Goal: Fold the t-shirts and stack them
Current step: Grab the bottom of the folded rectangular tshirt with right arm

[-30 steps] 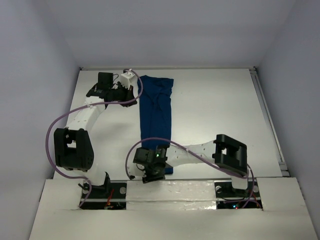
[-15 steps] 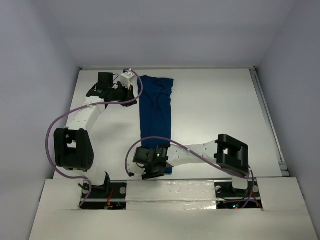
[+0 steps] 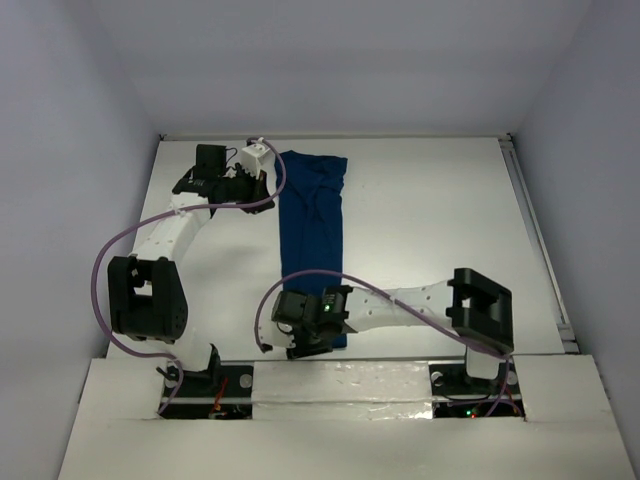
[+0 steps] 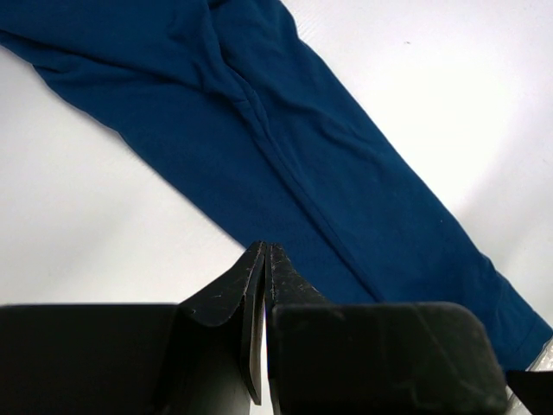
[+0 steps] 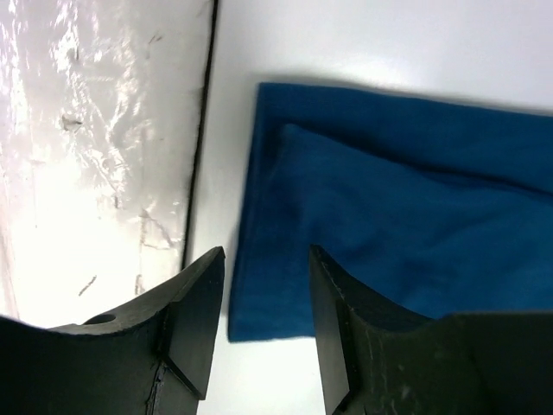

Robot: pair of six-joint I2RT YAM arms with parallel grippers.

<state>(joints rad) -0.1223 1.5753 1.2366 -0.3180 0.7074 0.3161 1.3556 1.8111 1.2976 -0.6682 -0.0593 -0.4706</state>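
Note:
I should next grab the folded layers at the dark blue t-shirt's near end (image 5: 261, 244) with my right gripper, to fold it toward the t-shirt's far end.
The dark blue t-shirt (image 3: 312, 225) lies flat on the white table as a long narrow strip, running from the far edge towards the arm bases. My left gripper (image 3: 266, 190) is shut and empty, with its tips at the strip's left edge near the far end (image 4: 265, 251). The cloth (image 4: 285, 147) stretches away ahead of them. My right gripper (image 3: 306, 338) hovers open over the strip's near left corner (image 5: 266, 259). The folded layers of the t-shirt (image 5: 389, 199) show between and beyond its fingers. No printed graphic is visible.
A glossy white strip (image 5: 95, 130) borders the table just behind the shirt's near end, by the arm bases (image 3: 340, 385). White walls enclose the table on three sides. A rail (image 3: 535, 240) runs along the right edge. Purple cables loop off both arms.
The right arm's elbow has swung to the right and its wrist has shifted slightly over the shirt's near end. Its jaws stay open. The left arm and the shirt have not moved.

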